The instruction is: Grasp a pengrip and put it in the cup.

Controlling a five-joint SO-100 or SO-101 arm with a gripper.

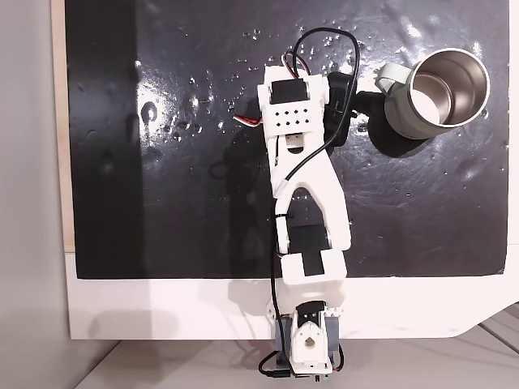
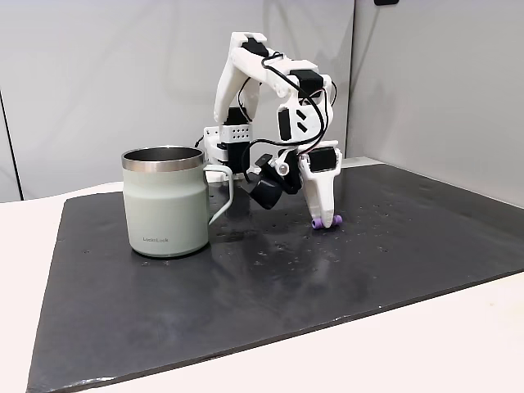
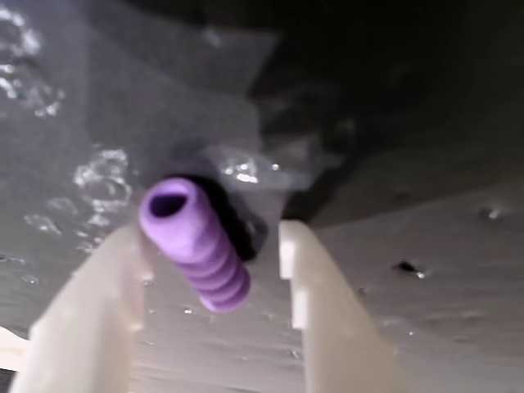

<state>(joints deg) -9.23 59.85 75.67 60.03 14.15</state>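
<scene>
The gripper picks up the purple pengrip by one end next, so that its opposite, loose end leads into the cup (image 1: 438, 93).
The purple ribbed pengrip (image 3: 199, 248) lies on the black mat between my two white fingers in the wrist view. It touches the left finger (image 3: 106, 303), and a gap separates it from the right finger (image 3: 323, 303). My gripper (image 3: 211, 237) is open around it. In a fixed view from the side, my gripper (image 2: 326, 218) points down with its tips on the mat, and the pengrip (image 2: 318, 222) peeks out at them. The pale grey-green cup (image 2: 168, 205) stands upright to the left there. From above, the cup (image 1: 438, 93) sits at the top right, handle toward my arm (image 1: 304, 162).
A black mat (image 1: 162, 203) covers most of the white table (image 1: 162, 308). Water-like specks glint on the mat. A black cable loops over the arm near the cup's handle. A grey wall stands behind the table.
</scene>
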